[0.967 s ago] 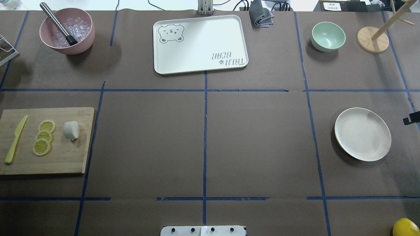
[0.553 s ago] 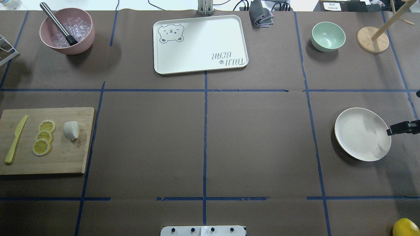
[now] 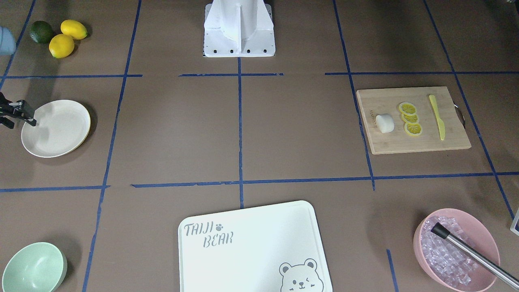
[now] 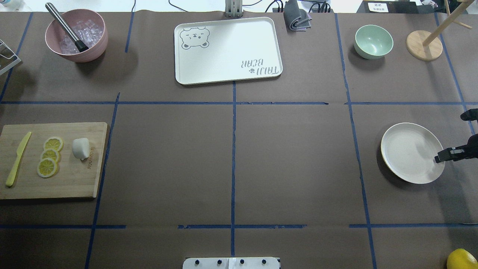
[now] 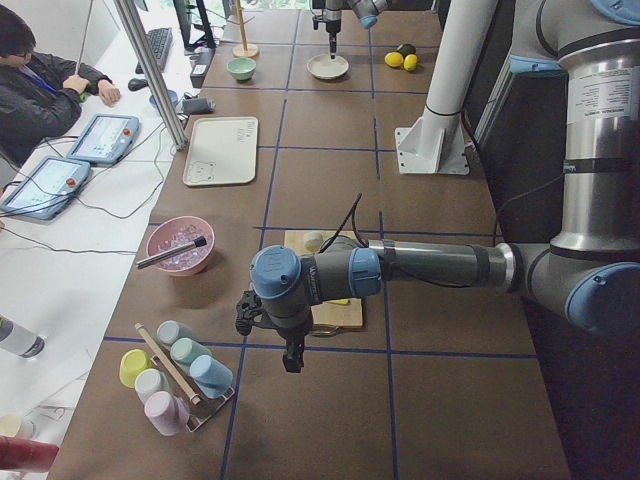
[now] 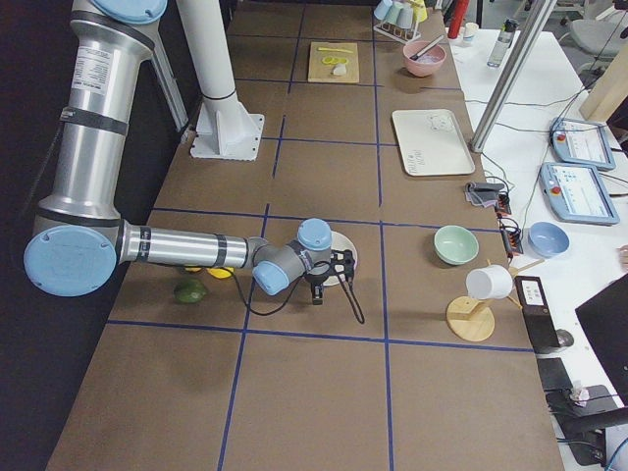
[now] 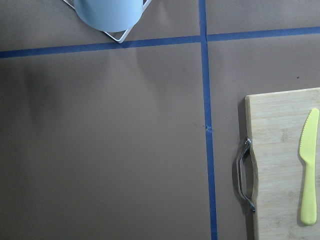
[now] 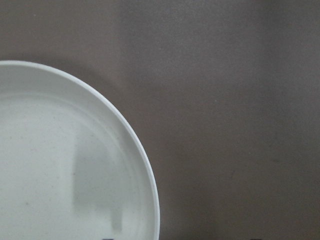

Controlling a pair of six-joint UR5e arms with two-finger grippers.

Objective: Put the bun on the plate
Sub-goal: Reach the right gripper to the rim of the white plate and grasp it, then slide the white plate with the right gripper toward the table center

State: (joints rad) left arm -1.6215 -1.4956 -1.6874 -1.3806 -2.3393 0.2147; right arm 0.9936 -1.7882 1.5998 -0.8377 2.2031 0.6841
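Observation:
The right gripper grabs the plate by its rim (image 3: 38, 111) next, to set out the plate for the bun (image 3: 384, 123).
The white bun (image 4: 81, 148) lies on the wooden cutting board (image 4: 71, 179) at the table's left, beside three lemon slices (image 4: 49, 157); the front view shows the bun (image 3: 384, 123) too. The cream plate (image 4: 407, 151) lies empty at the right, also in the front view as plate (image 3: 56, 129). My right gripper (image 4: 450, 137) hangs open at the plate's right rim, one finger over the rim, and shows in the front view as right gripper (image 3: 21, 123). My left gripper (image 5: 290, 355) points down beside the board, seen only from the side; I cannot tell its state.
At the back stand a pink bowl of ice with a metal tool (image 4: 76, 35), a bear-printed tray (image 4: 227, 50), a green bowl (image 4: 373, 41) and a wooden stand (image 4: 424, 45). A yellow knife (image 4: 16, 160) lies on the board. A cup rack (image 5: 175, 370) stands near the left arm.
My right gripper has come further into the overhead view from the right edge, one finger now over the plate's right rim. The bun and plate have not moved.

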